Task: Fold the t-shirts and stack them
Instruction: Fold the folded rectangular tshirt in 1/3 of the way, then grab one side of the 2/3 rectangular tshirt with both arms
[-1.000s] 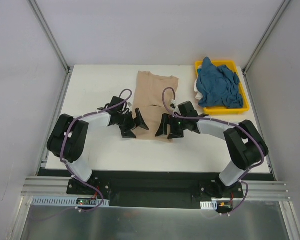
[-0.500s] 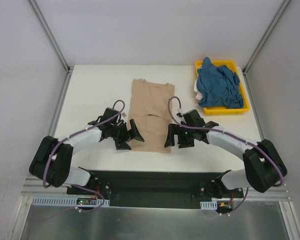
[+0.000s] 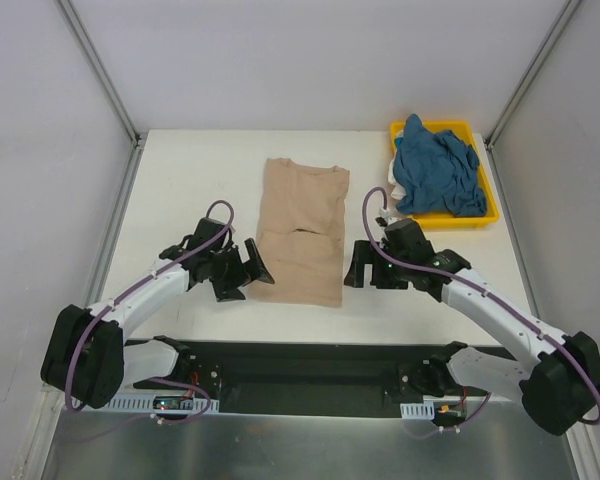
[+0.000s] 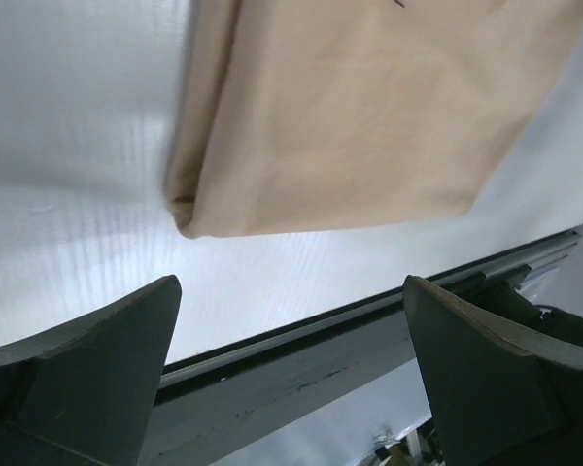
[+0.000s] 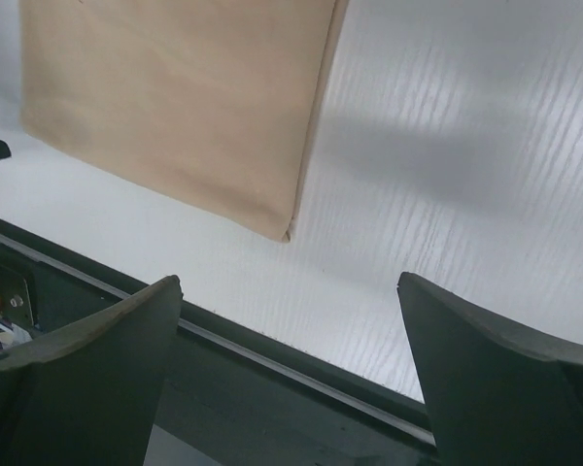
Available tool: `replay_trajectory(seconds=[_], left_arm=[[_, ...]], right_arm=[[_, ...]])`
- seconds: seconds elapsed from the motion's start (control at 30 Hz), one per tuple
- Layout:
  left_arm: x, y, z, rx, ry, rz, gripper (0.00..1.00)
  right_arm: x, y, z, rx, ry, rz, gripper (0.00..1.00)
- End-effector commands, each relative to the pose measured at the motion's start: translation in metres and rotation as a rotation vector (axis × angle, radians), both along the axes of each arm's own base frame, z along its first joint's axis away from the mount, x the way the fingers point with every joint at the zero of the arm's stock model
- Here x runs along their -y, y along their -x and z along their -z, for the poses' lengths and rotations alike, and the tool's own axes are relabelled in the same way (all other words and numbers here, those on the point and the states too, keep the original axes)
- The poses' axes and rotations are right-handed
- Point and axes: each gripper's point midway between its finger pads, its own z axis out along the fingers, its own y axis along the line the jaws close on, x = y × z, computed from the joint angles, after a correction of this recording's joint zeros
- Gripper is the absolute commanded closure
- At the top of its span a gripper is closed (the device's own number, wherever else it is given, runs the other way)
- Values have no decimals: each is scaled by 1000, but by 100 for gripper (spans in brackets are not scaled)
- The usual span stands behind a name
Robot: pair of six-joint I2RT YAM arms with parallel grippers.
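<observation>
The t-shirt's near edge needs to be folded over, so the right gripper should next grab the tan-beige t-shirt [image 3: 300,232] by its near corner [image 3: 338,303], opposite the left gripper's corner.
The tan-beige t-shirt [image 3: 300,232] lies flat in the middle of the table, folded into a long narrow rectangle. Its near corner shows in the left wrist view [image 4: 369,116] and in the right wrist view [image 5: 175,97]. The teal-blue t-shirt [image 3: 435,170] lies crumpled in the yellow tray. My left gripper [image 3: 242,275] is open and empty, just left of the tan shirt's near edge [image 4: 290,286]. My right gripper [image 3: 368,270] is open and empty, just right of that edge [image 5: 287,282]. Neither touches the cloth.
The yellow tray [image 3: 450,219] sits at the back right corner of the table. The table's near edge with its black rail [image 4: 301,359] runs right below both grippers. Metal frame posts stand at the back corners.
Both grippers pressed on the tan shirt's near part with open fingers, drew it toward the near side, then lifted off and moved apart. The shirt now lies nearer and flat.
</observation>
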Motion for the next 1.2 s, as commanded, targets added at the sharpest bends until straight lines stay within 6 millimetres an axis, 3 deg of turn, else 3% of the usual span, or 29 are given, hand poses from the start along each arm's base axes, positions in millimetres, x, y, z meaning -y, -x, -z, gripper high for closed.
replay_trajectory(seconds=[0.0,0.13,0.17,0.23,0.27,0.4,0.53,0.7,0.8,1.0,1.03,1.17], left_arm=[[-23,6,27,-80,-122,-36,2],[-22,3,37,-124,-144,-28,19],[-22,2,39,-131,-147,-26,32],[-22,0,45,-150,-163,-22,42],[-23,0,48,-158,-168,-21,52],[-29,0,59,-184,-210,-32,66],[-32,0,67,-203,-232,-42,73],[-31,-1,75,-223,-235,-37,83],[-30,-1,78,-236,-223,-29,99],[-26,-3,81,-230,-202,-13,100],[-25,-3,80,-225,-196,-11,100],[-26,1,74,-185,-178,-21,100]], right_arm=[[-8,7,19,-89,-16,-14,1],[-18,6,29,-131,-30,-31,3],[-19,7,37,-155,-7,-38,7],[-24,7,39,-166,12,-64,10],[-27,11,47,-189,41,-84,11],[-44,15,56,-210,72,-143,13],[-58,16,66,-228,99,-179,21],[-60,18,79,-274,121,-182,29],[-60,20,82,-291,133,-192,41],[-65,27,86,-327,145,-236,62],[-67,28,87,-330,142,-248,72],[-65,30,77,-310,130,-251,91]])
